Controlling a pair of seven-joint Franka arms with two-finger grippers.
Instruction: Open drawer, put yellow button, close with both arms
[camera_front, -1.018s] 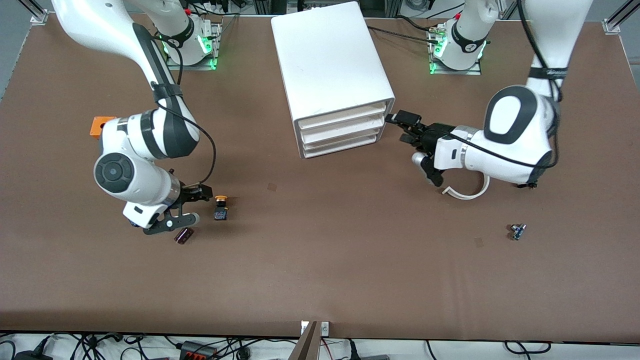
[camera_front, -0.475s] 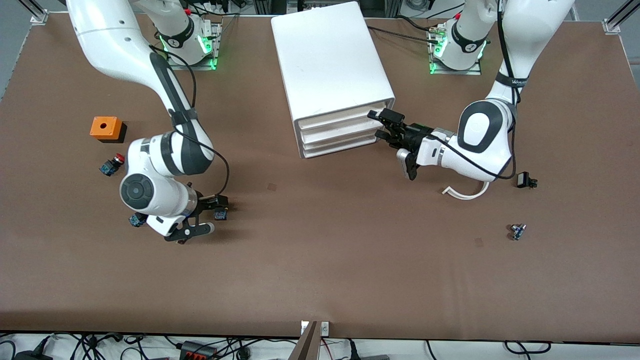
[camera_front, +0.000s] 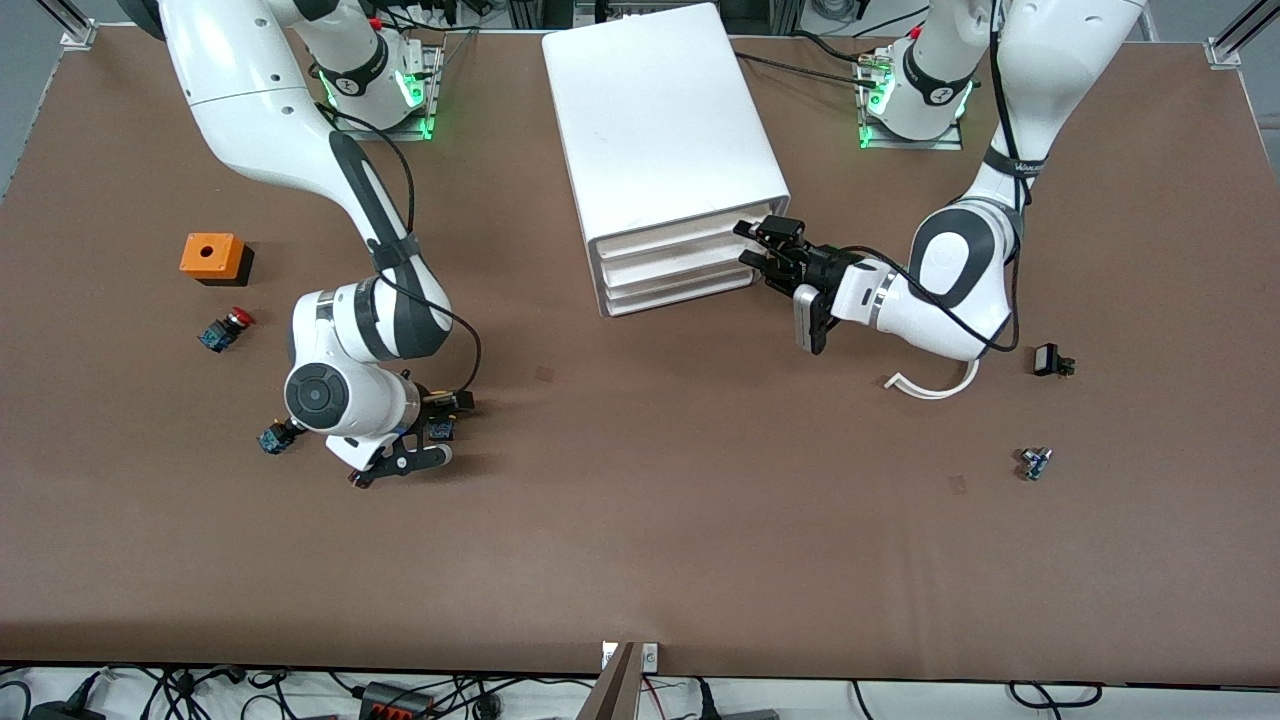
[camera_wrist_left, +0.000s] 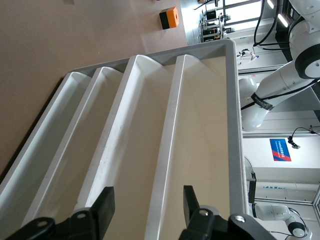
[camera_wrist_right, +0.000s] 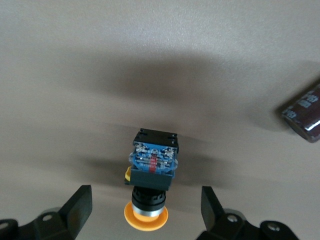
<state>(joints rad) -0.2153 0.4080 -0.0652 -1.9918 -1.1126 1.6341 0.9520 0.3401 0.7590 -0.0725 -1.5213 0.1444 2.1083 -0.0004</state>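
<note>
The yellow button needs to go into the top drawer. My right gripper should next grab the button's black threaded body (camera_wrist_right: 148, 198) behind the yellow cap.
The white cabinet (camera_front: 660, 110) stands at the table's middle near the arms' bases, with all three drawers shut. The top drawer (camera_front: 682, 235) is flush with the others. My left gripper (camera_front: 750, 245) is open at the cabinet front's corner toward the left arm's end. In the left wrist view its fingers (camera_wrist_left: 103, 210) straddle the top drawer's front lip (camera_wrist_left: 167, 145). The yellow button (camera_front: 438, 430) lies on its side on the table. My right gripper (camera_front: 445, 428) is open with a finger on each side of it. The right wrist view shows its yellow cap (camera_wrist_right: 146, 218) between the open fingers (camera_wrist_right: 80, 205), not touching them.
An orange box (camera_front: 212, 257), a red-capped switch (camera_front: 225, 328) and a blue-bodied switch (camera_front: 272, 438) lie toward the right arm's end. A dark brown part (camera_wrist_right: 305, 117) lies beside the button. A white curved strip (camera_front: 935, 385) and two small parts (camera_front: 1050, 360) (camera_front: 1035, 462) lie toward the left arm's end.
My right gripper moved down toward the table until its open fingers came round the yellow button. My left gripper moved in to the front of the drawers.
</note>
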